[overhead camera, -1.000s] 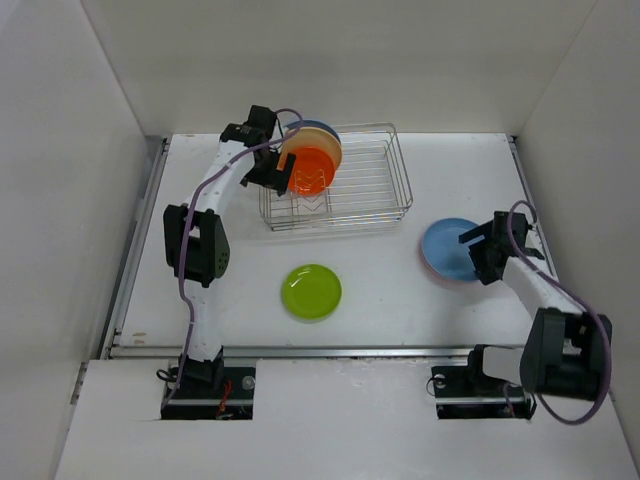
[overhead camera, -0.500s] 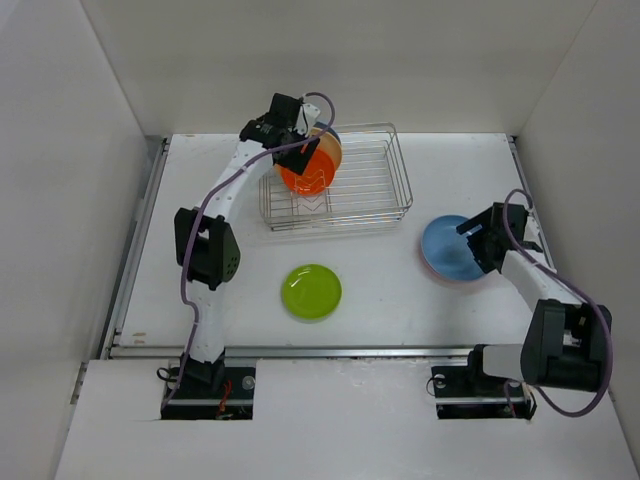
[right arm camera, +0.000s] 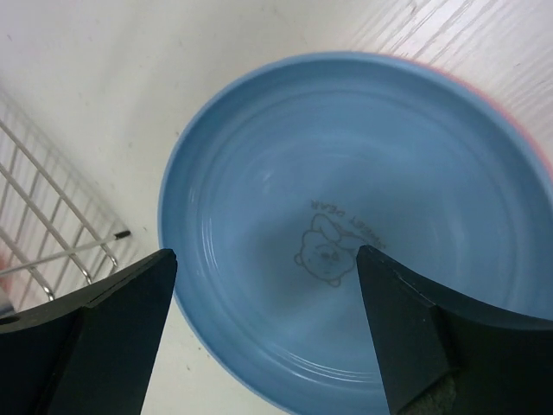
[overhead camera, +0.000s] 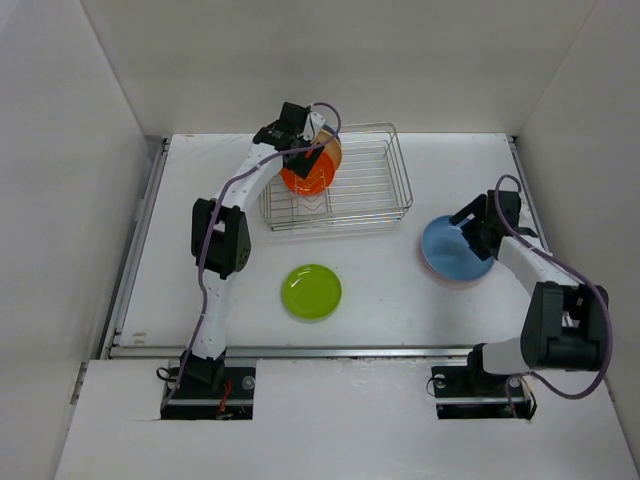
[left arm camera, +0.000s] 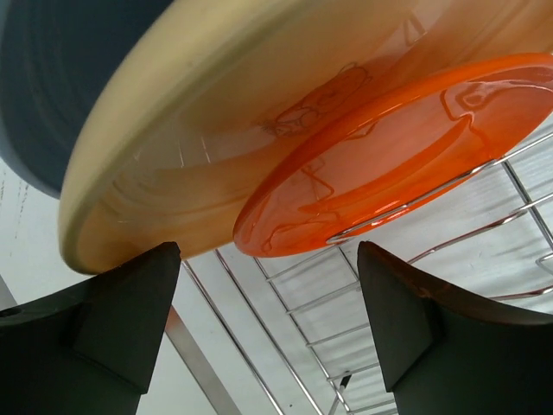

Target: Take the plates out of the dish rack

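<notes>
The orange-red plate (overhead camera: 306, 177) will next be held by its outer-side rim in my left gripper. The plate's opposite rim then stays free for handing the plate over to my right gripper.
The dish rack (overhead camera: 375, 190) stands at the back centre. At its left end an orange-red plate (overhead camera: 306, 177) stands on edge, with a tan plate (overhead camera: 331, 150) behind it. In the left wrist view the orange-red plate (left arm camera: 389, 156), the tan plate (left arm camera: 216, 112) and a dark blue plate (left arm camera: 60, 78) stand in a row. My left gripper (overhead camera: 312, 152) is open just above these plates (left arm camera: 265, 255), holding nothing. A lime green plate (overhead camera: 311, 291) lies on the table. A blue plate (overhead camera: 452, 252) lies on a pink plate (right arm camera: 523, 125) at the right. My right gripper (overhead camera: 470, 222) hovers open over the blue plate (right arm camera: 346, 173).
White walls enclose the table on the left, back and right. The rack's wire floor (left arm camera: 294, 320) shows below the left fingers. A corner of the rack (right arm camera: 52, 233) lies just left of the blue plate in the right wrist view.
My left gripper has swung right from the rack's left side to above the standing plates. My right gripper has moved farther back over the blue plate.
</notes>
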### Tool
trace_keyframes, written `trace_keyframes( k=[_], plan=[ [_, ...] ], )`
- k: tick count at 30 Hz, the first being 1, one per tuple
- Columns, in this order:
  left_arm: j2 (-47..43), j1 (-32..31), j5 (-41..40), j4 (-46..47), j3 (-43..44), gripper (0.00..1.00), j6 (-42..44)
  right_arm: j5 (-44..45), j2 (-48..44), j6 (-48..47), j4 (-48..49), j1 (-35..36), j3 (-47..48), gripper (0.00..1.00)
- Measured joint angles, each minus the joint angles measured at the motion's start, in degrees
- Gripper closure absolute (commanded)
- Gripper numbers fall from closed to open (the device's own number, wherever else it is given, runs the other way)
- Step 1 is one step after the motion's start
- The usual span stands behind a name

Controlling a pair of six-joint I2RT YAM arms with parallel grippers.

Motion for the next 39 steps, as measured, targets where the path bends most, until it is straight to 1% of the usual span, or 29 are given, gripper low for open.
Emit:
trace_keyframes(
  k=[4, 6, 7, 11, 13, 17, 19, 23, 24, 27, 28, 39],
  plan=[
    [0.6, 0.0, 0.3, 0.2, 1.0, 0.19, 0.5, -1.7, 3.2, -0.6, 1.4, 1.7, 0.1, 0.09],
    [0.7, 0.0, 0.5, 0.3, 1.6, 0.22, 0.6, -2.4, 3.4, -0.8, 3.0, 2.9, 0.1, 0.09],
    [0.8, 0.0, 0.7, 0.3, 1.8, 0.28, 0.6, -2.8, 3.6, -0.9, 4.0, 3.3, 0.1, 0.09],
    [0.9, 0.0, 1.4, 1.0, 2.0, 0.46, 0.9, -3.5, 7.2, -0.9, 6.9, 4.2, 0.7, 0.09],
    [1.0, 0.0, 1.6, 1.3, 2.0, 0.46, 1.0, -3.8, 10.2, -0.9, 8.2, 4.2, 0.9, 0.17],
    [1.3, 0.0, 1.9, 1.2, 2.0, 0.57, 1.1, -4.4, 12.2, -0.9, 10.1, 4.1, 1.9, 0.17],
    [1.6, 0.0, 2.0, 1.2, 2.0, 0.59, 1.2, -4.4, 12.2, -0.9, 10.1, 4.2, 1.9, 0.17],
    [2.2, 0.0, 1.6, 1.3, 2.0, 0.69, 1.5, -4.3, 11.4, -0.9, 9.6, 4.9, 1.9, 0.17],
    [2.3, 0.2, 1.5, 1.2, 2.0, 0.77, 1.7, -4.3, 10.9, -0.9, 9.3, 5.0, 1.9, 0.17],
    [2.3, 0.7, 1.2, 1.2, 2.2, 0.91, 2.0, -3.9, 9.0, -1.0, 8.4, 5.6, 1.9, 0.17],
    [2.3, 0.9, 1.1, 1.2, 2.3, 1.0, 2.1, -3.5, 8.2, -1.0, 8.3, 5.8, 1.9, 0.17],
    [1.9, 1.1, 1.4, 0.0, 2.5, 1.0, 2.4, -0.3, 1.4, -2.8, 3.5, 7.6, 2.1, 0.17]
  ],
)
